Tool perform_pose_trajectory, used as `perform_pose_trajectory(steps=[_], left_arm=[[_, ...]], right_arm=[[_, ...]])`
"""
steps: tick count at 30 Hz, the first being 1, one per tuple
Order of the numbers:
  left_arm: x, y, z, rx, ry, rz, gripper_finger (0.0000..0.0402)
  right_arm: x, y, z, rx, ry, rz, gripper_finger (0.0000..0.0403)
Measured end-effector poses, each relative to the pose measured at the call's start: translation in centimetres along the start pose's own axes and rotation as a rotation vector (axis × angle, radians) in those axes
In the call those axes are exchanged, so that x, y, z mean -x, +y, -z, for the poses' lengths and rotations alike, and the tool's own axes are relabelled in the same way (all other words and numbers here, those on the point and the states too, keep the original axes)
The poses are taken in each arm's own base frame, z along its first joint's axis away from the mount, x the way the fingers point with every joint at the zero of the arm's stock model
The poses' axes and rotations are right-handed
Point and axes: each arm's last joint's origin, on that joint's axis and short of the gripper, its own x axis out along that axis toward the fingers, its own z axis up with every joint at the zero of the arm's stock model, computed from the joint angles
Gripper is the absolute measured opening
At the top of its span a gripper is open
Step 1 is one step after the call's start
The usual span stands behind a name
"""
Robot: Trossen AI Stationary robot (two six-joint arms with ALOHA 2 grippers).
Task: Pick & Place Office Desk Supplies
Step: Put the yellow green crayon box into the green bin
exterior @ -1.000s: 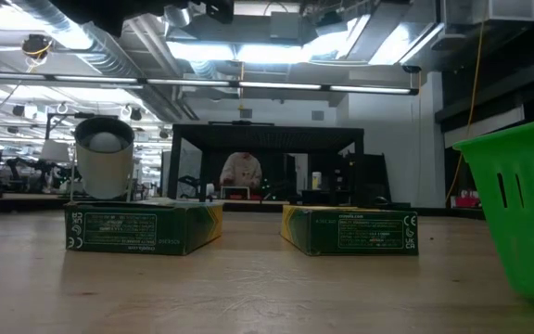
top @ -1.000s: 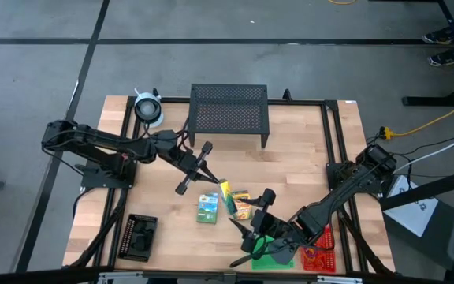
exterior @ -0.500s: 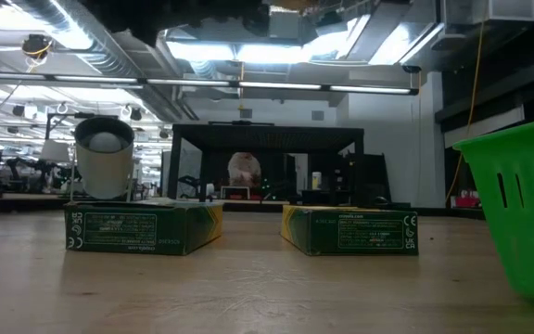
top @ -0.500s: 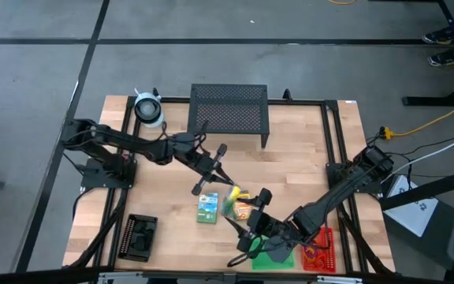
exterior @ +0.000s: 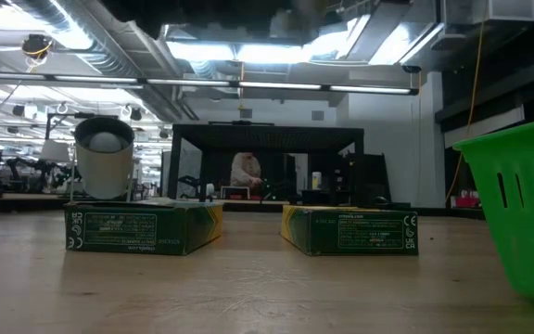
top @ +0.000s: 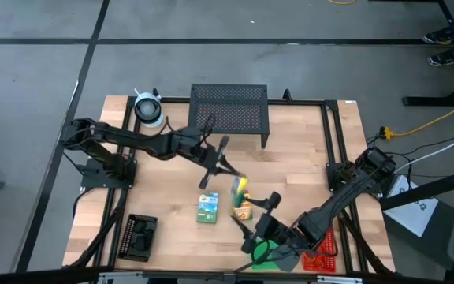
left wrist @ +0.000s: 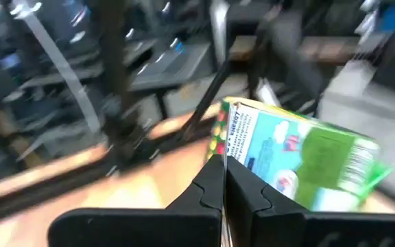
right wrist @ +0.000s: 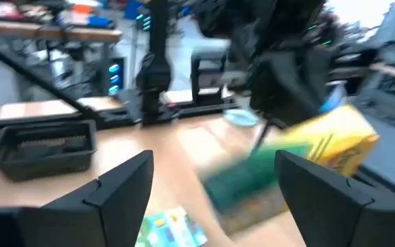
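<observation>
The right gripper grabs the crayon box by its loose end (top: 237, 197) (right wrist: 242, 195) next, to take over the crayon box for placing.
My left gripper (top: 227, 171) reaches over the table's middle and is shut on a yellow-green crayon box (top: 240, 188), which also shows in the right wrist view (right wrist: 328, 147). A green-white card box (top: 207, 207) and an orange-yellow box (top: 243, 211) lie flat on the wood just below it. My right gripper (top: 248, 237) hovers open near the table's near edge, beside the green tray (top: 268, 254), touching nothing. The red tray (top: 321, 251) sits to the right of the green one, and the black tray (top: 139, 237) at the near left. My left gripper pinches the crayon box between its two shut fingers (left wrist: 204, 195) by a thin edge at one end (left wrist: 225, 130). The fingers slant down from the table's left. The box is lifted off the wood and hangs tilted beyond the fingertips.
A black mesh stand on legs (top: 228, 110) fills the far middle, and a whitish lamp (top: 148, 109) stands at the far left corner. Two green boxes (exterior: 142, 229) (exterior: 350, 231) lie in the low view, with the green tray's wall (exterior: 517, 213) at the right.
My left gripper has moved toward the table's right over the boxes. The crayon box, which was already held up off the wood, is still raised and tipped under it. My right gripper has drawn back a little toward the near edge.
</observation>
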Motion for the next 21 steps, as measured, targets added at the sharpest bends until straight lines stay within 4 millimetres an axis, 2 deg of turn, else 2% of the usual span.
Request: perform_pose_trajectory(steps=[7,16,21], left_arm=[[1.4,0.2,0.0,-0.128,0.176,-0.165,0.0002],[3.4,-1.8,-3.0,-0.207,0.184,-0.241,0.0001],[4.3,-2.8,-4.3,-0.294,0.216,-0.333,0.0002]], right_arm=[[0.7,-0.3,-0.1,-0.049,-0.077,0.154,0.0304],[0.4,-0.6,0.2,-0.03,-0.076,0.176,0.0304],[-0.5,-1.0,0.3,-0.07,-0.074,0.198,0.0304]])
